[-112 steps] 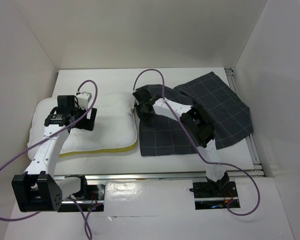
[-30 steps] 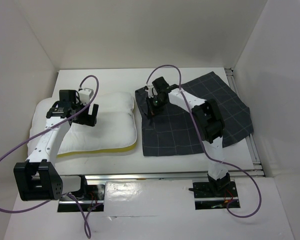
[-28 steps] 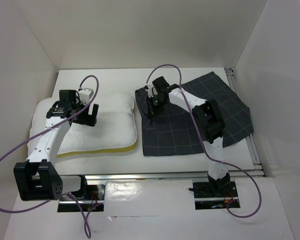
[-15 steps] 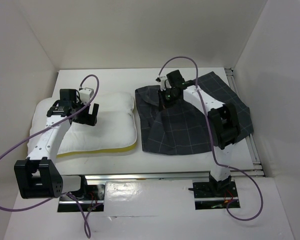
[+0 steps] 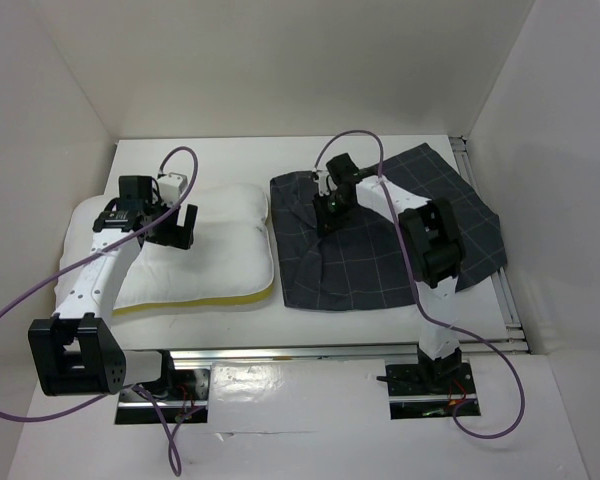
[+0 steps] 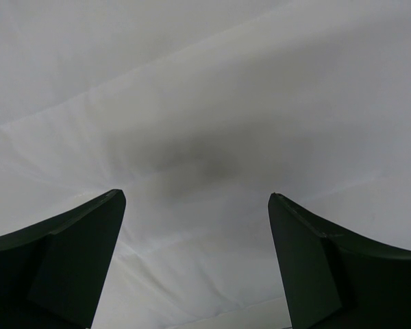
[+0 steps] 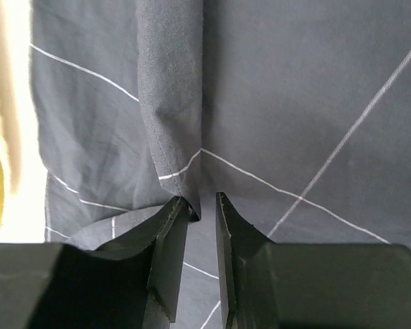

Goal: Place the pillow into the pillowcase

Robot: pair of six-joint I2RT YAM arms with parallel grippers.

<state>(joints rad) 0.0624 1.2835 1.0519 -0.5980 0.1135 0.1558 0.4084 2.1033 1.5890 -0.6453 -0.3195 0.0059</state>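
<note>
The pillowcase's opening has to be held open for the white pillow (image 5: 220, 250), so the robot's right gripper will grab the pillowcase by its folded hem (image 5: 318, 244) next.
The white pillow (image 5: 220, 250), with a yellow band (image 5: 200, 300) along its near edge, lies on the left of the table. My left gripper (image 5: 173, 228) hovers over the pillow's middle. Its fingers are wide open and empty in the left wrist view (image 6: 195, 205), with only pillow fabric (image 6: 205, 103) beneath. The dark grid-patterned pillowcase (image 5: 400, 250) lies to the right of the pillow. My right gripper (image 5: 323, 208) is over its far left part. In the right wrist view it (image 7: 202, 202) is nearly closed and has a fold of the pillowcase (image 7: 171, 103) at its fingertips, not pinched. The pillow's edge (image 7: 0, 137) shows blurred at the left.
White enclosure walls stand on the left, back and right. A metal rail (image 5: 310, 352) runs along the table's near edge and another (image 5: 505, 290) along the right side. Purple cables (image 5: 180, 160) loop above both arms.
My right gripper pulled the pillowcase's upper layer up and to the right, then came back a little left. The cloth's left part is now bunched. My left arm has barely moved.
</note>
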